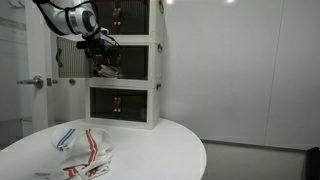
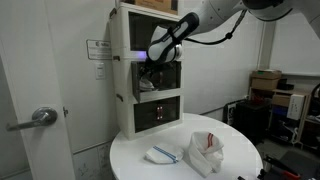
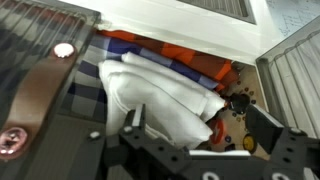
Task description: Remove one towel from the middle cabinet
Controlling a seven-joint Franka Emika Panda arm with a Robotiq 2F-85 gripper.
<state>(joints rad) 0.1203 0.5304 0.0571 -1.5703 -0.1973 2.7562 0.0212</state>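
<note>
My gripper should move about 6 cm outward and about 1 cm down, toward the white towel's folded body, before it closes on the towel's body, since the fingers on either side of the towel stop short in the wrist view.
The middle cabinet (image 1: 135, 62) of three stacked white boxes stands open, its grey perforated door (image 1: 71, 60) swung aside; it also shows in an exterior view (image 2: 128, 72). My gripper (image 1: 103, 62) reaches into it and shows in the other exterior view (image 2: 153, 62) too. In the wrist view the gripper (image 3: 195, 122) is open, its fingers on either side of a folded white towel (image 3: 165, 95). That towel lies on cloths with blue and orange checks (image 3: 185, 62). A white towel with bluish stripes (image 1: 65, 138) lies on the round table (image 1: 160, 150).
A white towel with red stripes (image 1: 90, 156) lies beside the blue-striped one, also in an exterior view (image 2: 205, 150). The top (image 1: 135, 15) and bottom (image 1: 122, 102) boxes have dark fronts. A door handle (image 2: 38, 118) is at the left. Boxes (image 2: 265, 80) stand at the far right.
</note>
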